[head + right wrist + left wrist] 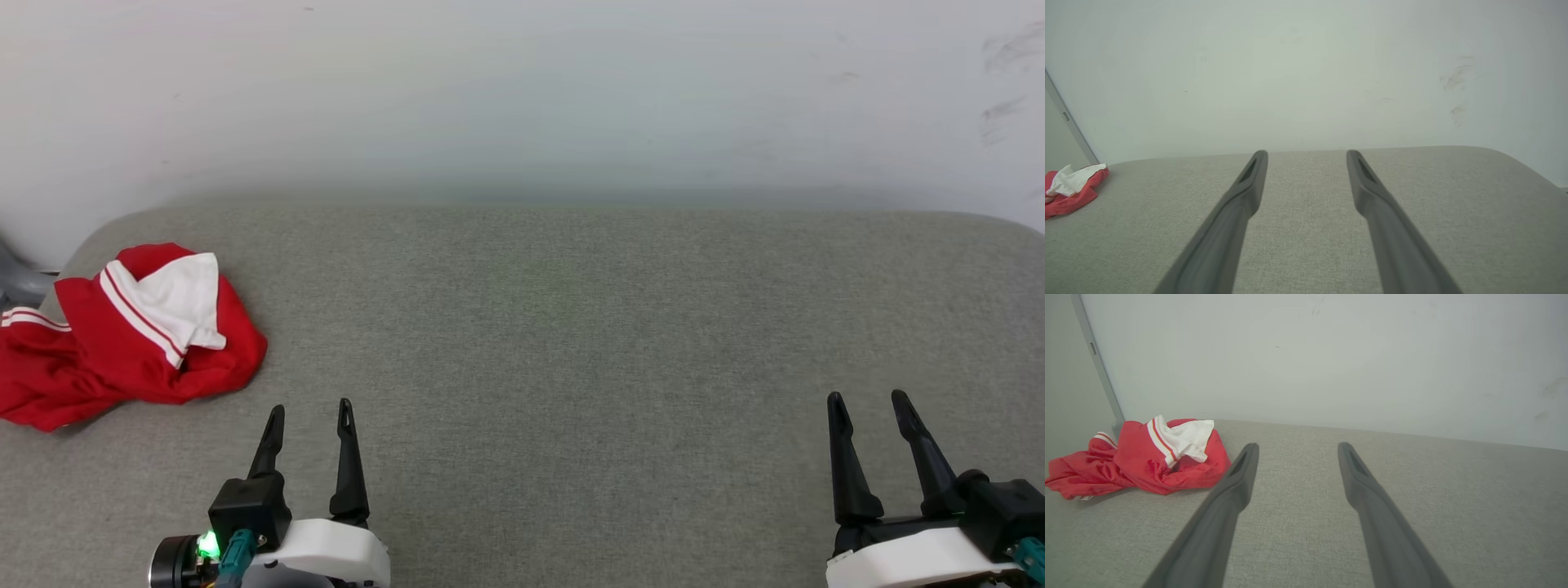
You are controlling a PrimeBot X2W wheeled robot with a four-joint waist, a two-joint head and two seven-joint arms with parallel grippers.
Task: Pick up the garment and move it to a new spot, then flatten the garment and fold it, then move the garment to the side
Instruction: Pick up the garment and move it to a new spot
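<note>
The white sleeve has its open hem (215, 302) standing loose on top while the red cloth (108, 348) lies slack in a heap, so my left gripper should grab it there next.
The garment (122, 343) lies crumpled in a heap at the far left of the grey padded surface, red with a white sleeve and white-red striped trim on top. The left wrist view has the garment (1143, 461) at its left, the right wrist view has the garment (1071, 190) at its far left edge. My left gripper (312, 412) stands open at the lower left, a short way to the right of the heap and apart from it. At the lower right my right gripper (867, 402) is open too. Nothing sits between either pair of fingers.
The grey fabric surface (571, 343) runs wide with rounded far corners and ends at a white wall (522, 98). A grey metal bar (1098, 363) rises by the wall behind the garment.
</note>
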